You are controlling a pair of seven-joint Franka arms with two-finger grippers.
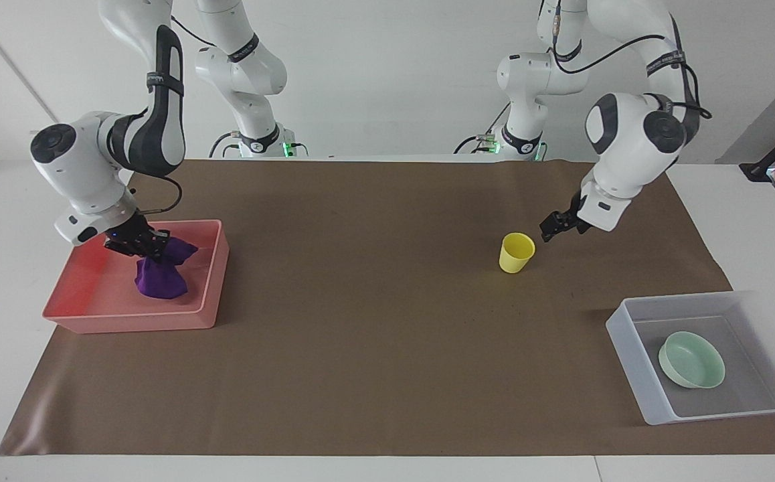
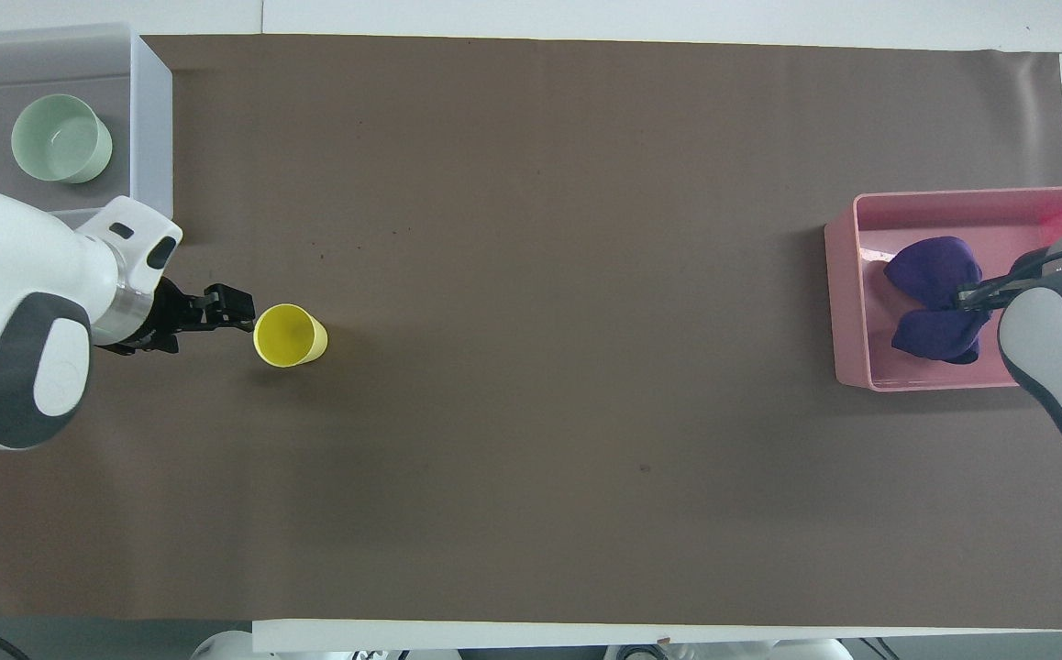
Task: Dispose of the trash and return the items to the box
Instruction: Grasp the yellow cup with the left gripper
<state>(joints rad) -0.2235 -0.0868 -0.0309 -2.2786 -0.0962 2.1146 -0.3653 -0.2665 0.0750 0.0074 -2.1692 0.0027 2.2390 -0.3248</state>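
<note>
My left gripper picks up the yellow cup by its rim next, to return it to the whitish bin, inside the mint-green bowl.
My right gripper (image 1: 146, 244) is shut on the purple rag (image 1: 158, 280), which hangs inside the pink tray (image 1: 126, 320) with its lower end at or close to the floor; the rag also shows in the overhead view (image 2: 930, 270). The yellow cup (image 1: 517, 252) stands upright on the brown mat (image 1: 374, 321). My left gripper (image 1: 553, 231) is open and empty at rim height, close beside the cup toward the left arm's end of the table, apart from it. The mint-green bowl (image 1: 691, 360) lies in the whitish bin (image 1: 628, 351).
The pink tray (image 2: 847, 302) stands at the right arm's end of the mat. The bin (image 2: 150, 119) stands at the left arm's end, farther from the robots than the cup (image 2: 288, 335). The bowl (image 2: 61, 138) is all that shows in it.
</note>
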